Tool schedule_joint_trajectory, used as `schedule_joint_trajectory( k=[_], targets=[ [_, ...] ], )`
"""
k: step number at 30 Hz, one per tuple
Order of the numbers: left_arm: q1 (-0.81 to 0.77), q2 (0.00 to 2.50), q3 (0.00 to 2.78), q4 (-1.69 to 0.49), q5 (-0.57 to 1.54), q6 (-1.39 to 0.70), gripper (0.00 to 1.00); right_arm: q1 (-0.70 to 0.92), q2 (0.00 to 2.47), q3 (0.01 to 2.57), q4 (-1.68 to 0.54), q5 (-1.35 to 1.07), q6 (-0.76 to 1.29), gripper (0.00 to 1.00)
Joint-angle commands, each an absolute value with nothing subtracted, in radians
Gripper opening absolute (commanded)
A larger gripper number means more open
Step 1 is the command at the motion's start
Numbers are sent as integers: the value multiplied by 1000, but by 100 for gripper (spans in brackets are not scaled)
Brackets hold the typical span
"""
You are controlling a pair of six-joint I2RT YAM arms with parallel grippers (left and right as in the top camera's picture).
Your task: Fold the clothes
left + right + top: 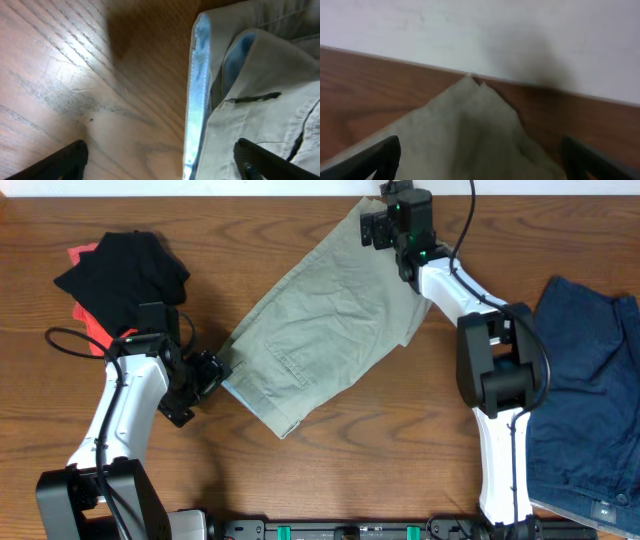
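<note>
I will fold the waistband over toward the legs, so next I will grab the khaki shorts [325,330] by the light blue waistband edge [230,380] near its middle with my left gripper.
The khaki shorts [325,330] lie diagonally across the table middle, waistband at lower left, leg ends at upper right. My left gripper [205,375] is open at the waistband corner; in the left wrist view [160,160] its fingers straddle the light blue waistband edge [196,95], one finger over wood, one over khaki fabric. My right gripper [385,225] is open over the far leg end; in the right wrist view [480,155] the pointed hem corner of the shorts [470,125] lies between its fingers near the table's back edge.
A black garment [125,270] lies on an orange-red piece [92,320] at the far left. Navy denim shorts [590,390] lie at the right. A white wall [480,35] rises behind the table's back edge.
</note>
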State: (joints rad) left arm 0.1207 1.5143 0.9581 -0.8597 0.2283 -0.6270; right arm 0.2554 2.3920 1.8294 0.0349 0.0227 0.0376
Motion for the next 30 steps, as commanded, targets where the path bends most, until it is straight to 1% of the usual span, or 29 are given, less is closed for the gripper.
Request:
schedule_joint_trajectory(
  k=[1, 6, 11, 15, 19, 24, 26, 28, 30],
  targets=[
    [116, 1517, 951, -862, 242, -621, 97, 263, 2230, 1839, -78, 29, 36, 99],
    [83, 1517, 896, -807, 273, -621, 100, 256, 2093, 1839, -460, 34, 36, 99],
    [53, 1517, 824, -699, 310, -629, 99, 239, 2044, 1839, -718, 34, 63, 99],
    [32, 1517, 763, -643, 335, -659, 98, 220, 2040, 1839, -837, 34, 95, 99],
    [3, 1517, 701, -503, 401, -664, 98, 200, 2040, 1839, -905, 34, 130, 99],
    [-47, 1520, 643, -356, 408, -725, 100, 187, 2038, 1839, -976, 34, 134, 99],
    [-75, 1527, 629, -317, 408, -745, 91, 183, 2038, 1839, -1003, 34, 134, 99],
    [-100, 1536, 624, -295, 408, -758, 77, 181, 2038, 1839, -1034, 28, 134, 99],
    [-121, 1545, 624, -290, 408, -757, 43, 182, 2038, 1839, -1060, 2, 133, 99]
  ],
)
